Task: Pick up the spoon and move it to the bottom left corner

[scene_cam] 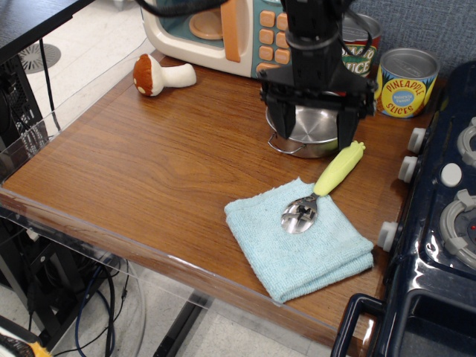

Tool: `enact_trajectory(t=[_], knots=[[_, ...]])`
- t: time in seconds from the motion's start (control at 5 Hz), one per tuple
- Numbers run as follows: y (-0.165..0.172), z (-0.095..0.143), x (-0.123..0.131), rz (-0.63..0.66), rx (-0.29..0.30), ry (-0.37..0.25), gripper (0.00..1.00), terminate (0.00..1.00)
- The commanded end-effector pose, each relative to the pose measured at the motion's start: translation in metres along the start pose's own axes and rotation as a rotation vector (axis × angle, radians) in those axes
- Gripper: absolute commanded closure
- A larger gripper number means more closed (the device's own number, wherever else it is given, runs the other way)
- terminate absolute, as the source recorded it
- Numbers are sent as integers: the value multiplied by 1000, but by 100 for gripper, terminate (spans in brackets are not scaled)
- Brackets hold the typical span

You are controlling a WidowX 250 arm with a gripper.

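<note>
The robot's gripper will next grab the spoon by the spoon's yellow-green handle (339,168) to move it to the bottom left corner (30,178).
The spoon (321,192) lies with its shiny silver bowl on a light blue folded cloth (297,239) and its yellow-green corn-cob handle pointing up right onto the wood. My black gripper (313,132) hangs open above the front of the steel pot, just up and left of the handle's tip, with one finger (277,121) on the left and one finger (349,126) on the right. It holds nothing. The bottom left corner (30,178) of the brown wood-grain table, with its clear acrylic edge, is far to the left.
A small steel pot (309,131) sits behind the spoon, partly hidden by the gripper. A tomato sauce can (360,46), a pineapple can (404,82), a toy microwave (219,28) and a toy mushroom (160,75) stand at the back. A dark blue toy stove (439,223) borders the right side.
</note>
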State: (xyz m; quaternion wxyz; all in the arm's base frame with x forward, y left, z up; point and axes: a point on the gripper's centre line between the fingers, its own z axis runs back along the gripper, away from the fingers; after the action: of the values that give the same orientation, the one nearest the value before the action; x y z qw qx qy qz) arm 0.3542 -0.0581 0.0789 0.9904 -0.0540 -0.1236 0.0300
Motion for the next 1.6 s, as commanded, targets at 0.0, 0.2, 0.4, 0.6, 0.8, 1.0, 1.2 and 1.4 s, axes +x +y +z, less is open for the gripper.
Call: enact_trajectory(t=[0.0, 0.2, 0.4, 0.6, 0.8, 1.0, 1.2, 1.4], knots=[[-11, -6, -4, -49, -2, -12, 0, 0], [-8, -15, -1, -47, 16, 0, 0, 0], [-4, -30, 4, -43, 44, 28, 0, 0], [-10, -40, 11, -66, 66, 44, 0, 0], [-20, -53, 13, -92, 63, 75, 0, 0], [-24, -60, 14, -104, 93, 92, 100, 0], [-30, -62, 12, -120, 100, 95, 100, 0], [-32, -61, 9, -132, 95, 98, 100, 0]])
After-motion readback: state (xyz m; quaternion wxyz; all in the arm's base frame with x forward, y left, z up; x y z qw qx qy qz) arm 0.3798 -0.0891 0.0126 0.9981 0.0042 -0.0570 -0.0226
